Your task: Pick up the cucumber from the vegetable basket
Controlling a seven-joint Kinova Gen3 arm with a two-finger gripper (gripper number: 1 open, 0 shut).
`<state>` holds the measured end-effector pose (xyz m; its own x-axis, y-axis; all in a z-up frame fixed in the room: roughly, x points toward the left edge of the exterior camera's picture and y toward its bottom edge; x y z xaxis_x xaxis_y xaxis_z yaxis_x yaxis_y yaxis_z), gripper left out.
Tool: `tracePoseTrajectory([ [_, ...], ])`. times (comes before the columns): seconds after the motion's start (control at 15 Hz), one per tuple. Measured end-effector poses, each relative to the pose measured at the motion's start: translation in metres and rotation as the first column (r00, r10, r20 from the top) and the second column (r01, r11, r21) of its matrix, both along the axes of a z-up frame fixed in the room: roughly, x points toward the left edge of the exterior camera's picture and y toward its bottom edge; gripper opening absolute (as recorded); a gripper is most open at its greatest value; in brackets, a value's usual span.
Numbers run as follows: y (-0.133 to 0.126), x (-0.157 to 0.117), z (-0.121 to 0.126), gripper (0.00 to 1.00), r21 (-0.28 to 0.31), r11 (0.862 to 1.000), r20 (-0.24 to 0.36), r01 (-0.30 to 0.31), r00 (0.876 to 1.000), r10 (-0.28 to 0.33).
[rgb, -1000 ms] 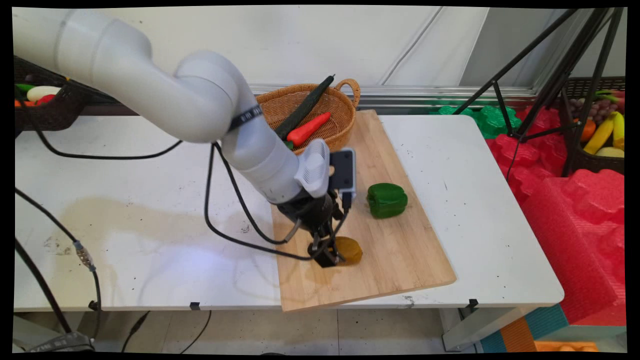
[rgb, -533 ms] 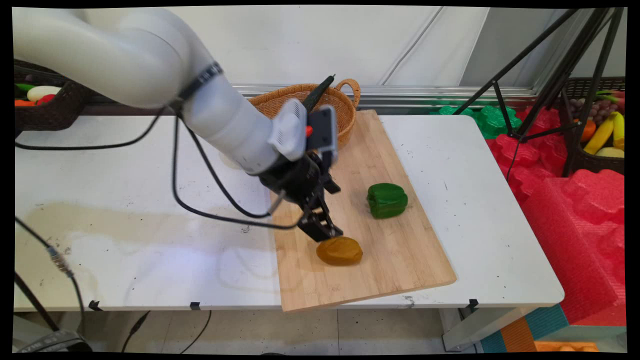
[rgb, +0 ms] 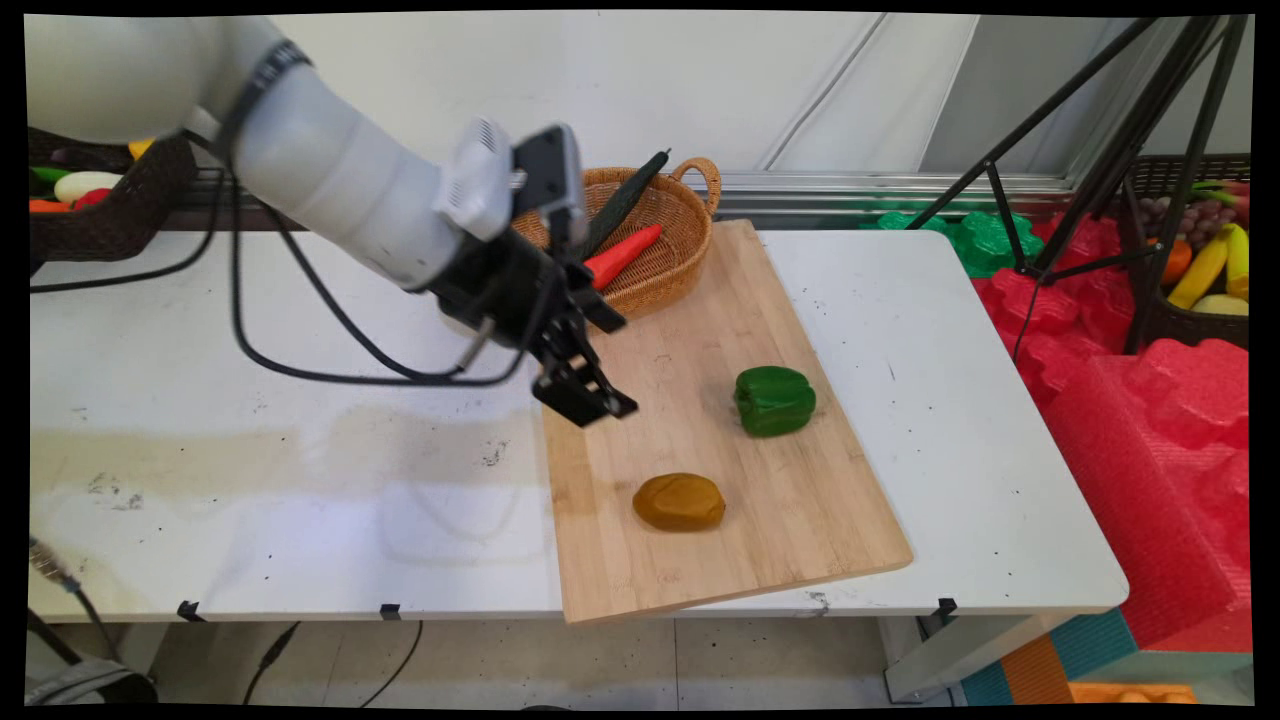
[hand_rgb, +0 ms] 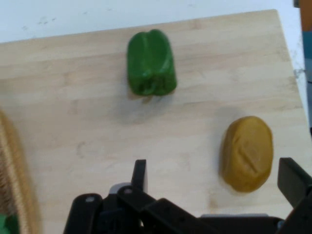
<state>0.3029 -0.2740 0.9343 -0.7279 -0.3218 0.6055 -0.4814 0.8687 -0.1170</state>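
Observation:
The gripper will next lift the long dark green cucumber out of the wicker basket [rgb: 681, 260], and it will grab the cucumber by its middle [rgb: 607, 227] for that.
My gripper [rgb: 592, 402] hangs open and empty above the left part of the wooden cutting board [rgb: 800, 520]. A brownish-yellow potato [rgb: 679, 501] lies on the board below and to the right of it, apart from the fingers. A green bell pepper [rgb: 774, 400] rests further right on the board. In the hand view the potato [hand_rgb: 247, 152] lies at the right between the spread fingers [hand_rgb: 139, 174], and the green pepper [hand_rgb: 150, 63] sits above it on the board [hand_rgb: 73, 97].
A wicker basket [rgb: 690, 215] with a red carrot [rgb: 618, 257] and a dark cucumber [rgb: 622, 200] stands at the board's far end. Black cables [rgb: 330, 330] hang from the arm over the white table [rgb: 250, 480]. A tripod [rgb: 1090, 160] and red foam [rgb: 1150, 420] stand at the right.
The gripper stayed open and rose up and to the left, away from the potato. The potato stays on the board.

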Motion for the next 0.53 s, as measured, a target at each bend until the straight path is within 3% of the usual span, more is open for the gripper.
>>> tracePoseTrajectory([
  [0.53, -0.009, 0.045, 0.028, 1.0, -0.044, 0.987, -0.043, -0.152, 0.988, 0.15],
])
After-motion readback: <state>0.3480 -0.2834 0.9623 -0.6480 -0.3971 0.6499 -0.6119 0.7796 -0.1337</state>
